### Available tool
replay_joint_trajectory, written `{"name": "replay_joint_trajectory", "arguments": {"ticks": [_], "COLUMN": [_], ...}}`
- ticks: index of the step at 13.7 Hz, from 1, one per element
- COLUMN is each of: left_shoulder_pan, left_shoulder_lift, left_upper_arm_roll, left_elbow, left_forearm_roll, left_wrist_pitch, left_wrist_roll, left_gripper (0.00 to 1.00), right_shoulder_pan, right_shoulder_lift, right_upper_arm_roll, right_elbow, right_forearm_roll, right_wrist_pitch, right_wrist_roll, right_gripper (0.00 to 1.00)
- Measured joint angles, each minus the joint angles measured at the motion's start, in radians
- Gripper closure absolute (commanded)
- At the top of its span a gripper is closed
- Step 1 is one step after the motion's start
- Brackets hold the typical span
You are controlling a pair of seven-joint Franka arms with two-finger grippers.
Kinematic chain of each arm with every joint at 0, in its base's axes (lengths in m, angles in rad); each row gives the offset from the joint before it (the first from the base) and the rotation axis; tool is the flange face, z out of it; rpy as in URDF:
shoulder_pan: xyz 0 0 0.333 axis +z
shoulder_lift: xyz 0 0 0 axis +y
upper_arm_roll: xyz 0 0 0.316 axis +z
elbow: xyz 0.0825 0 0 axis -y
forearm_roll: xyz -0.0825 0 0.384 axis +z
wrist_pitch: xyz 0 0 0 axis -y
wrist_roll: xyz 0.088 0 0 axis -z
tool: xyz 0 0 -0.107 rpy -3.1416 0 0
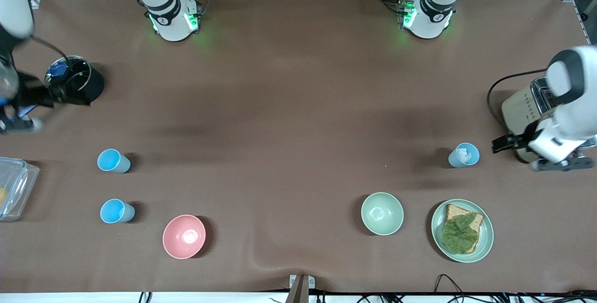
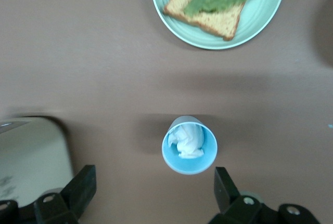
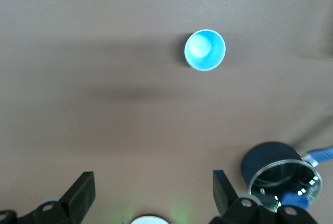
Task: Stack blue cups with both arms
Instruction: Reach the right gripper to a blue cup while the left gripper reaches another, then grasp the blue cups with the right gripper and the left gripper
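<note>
My right gripper is to grab the blue cup nearest the black pot by its rim (image 1: 109, 149) next, so that it can stack that cup with the white-filled cup.
Three blue cups stand upright on the brown table. Two are toward the right arm's end, one (image 1: 113, 161) farther from the front camera than the other (image 1: 116, 211). The third cup (image 1: 464, 155), toward the left arm's end, has something white crumpled inside it. My left gripper (image 1: 503, 144) is open and empty, in the air beside that cup (image 2: 189, 145), which lies just ahead of the gripper (image 2: 153, 178) and closer to one finger. My right gripper (image 1: 56, 97) is open and empty, high over the table by a black pot. Its view (image 3: 152, 178) shows one blue cup (image 3: 205, 50) well ahead.
A black pot with a glass lid (image 1: 77, 81) sits under the right gripper. A toaster (image 1: 522, 107) stands beside the left gripper. A green plate (image 1: 485, 242) with bread and lettuce, a pale green bowl (image 1: 382, 213), a pink bowl (image 1: 183, 236) and a clear container (image 1: 11, 186) stand near the front edge.
</note>
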Motion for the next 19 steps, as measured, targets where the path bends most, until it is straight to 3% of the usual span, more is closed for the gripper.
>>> {"name": "replay_joint_trajectory", "arguments": {"ticks": [3, 7, 11, 13, 15, 18, 19], "left_shoulder_pan": [-0.002, 0.000, 0.002, 0.002, 0.003, 0.003, 0.003], "left_shoulder_lift": [0.067, 0.118, 0.161, 0.171, 0.178, 0.181, 0.179], "left_upper_arm_roll": [-0.002, -0.001, -0.001, -0.001, -0.001, -0.002, -0.006], "left_elbow": [-0.024, -0.033, -0.047, -0.049, -0.050, -0.051, -0.050], "left_forearm_roll": [0.000, 0.000, 0.000, 0.000, 0.000, 0.000, 0.000], "left_wrist_pitch": [0.046, 0.099, 0.129, 0.130, 0.131, 0.132, 0.130], "left_wrist_roll": [0.000, 0.000, 0.000, 0.000, 0.000, 0.000, 0.002], "left_gripper": [0.00, 0.04, 0.46, 0.63, 1.00, 1.00, 1.00], "right_shoulder_pan": [-0.032, -0.073, -0.094, -0.075, -0.046, -0.037, -0.042], "right_shoulder_lift": [0.161, 0.289, 0.382, 0.405, 0.414, 0.432, 0.443], "right_upper_arm_roll": [0.000, -0.001, 0.003, 0.007, 0.009, 0.008, 0.005], "right_elbow": [0.001, 0.014, 0.024, 0.029, 0.031, 0.031, 0.031], "right_forearm_roll": [0.001, 0.002, 0.013, 0.013, 0.013, 0.013, 0.013], "right_wrist_pitch": [0.109, 0.243, 0.328, 0.349, 0.356, 0.382, 0.397], "right_wrist_roll": [-0.002, -0.075, -0.104, -0.104, -0.103, -0.101, -0.102], "right_gripper": [0.00, 0.00, 0.00, 0.00, 0.00, 0.00, 0.32]}}
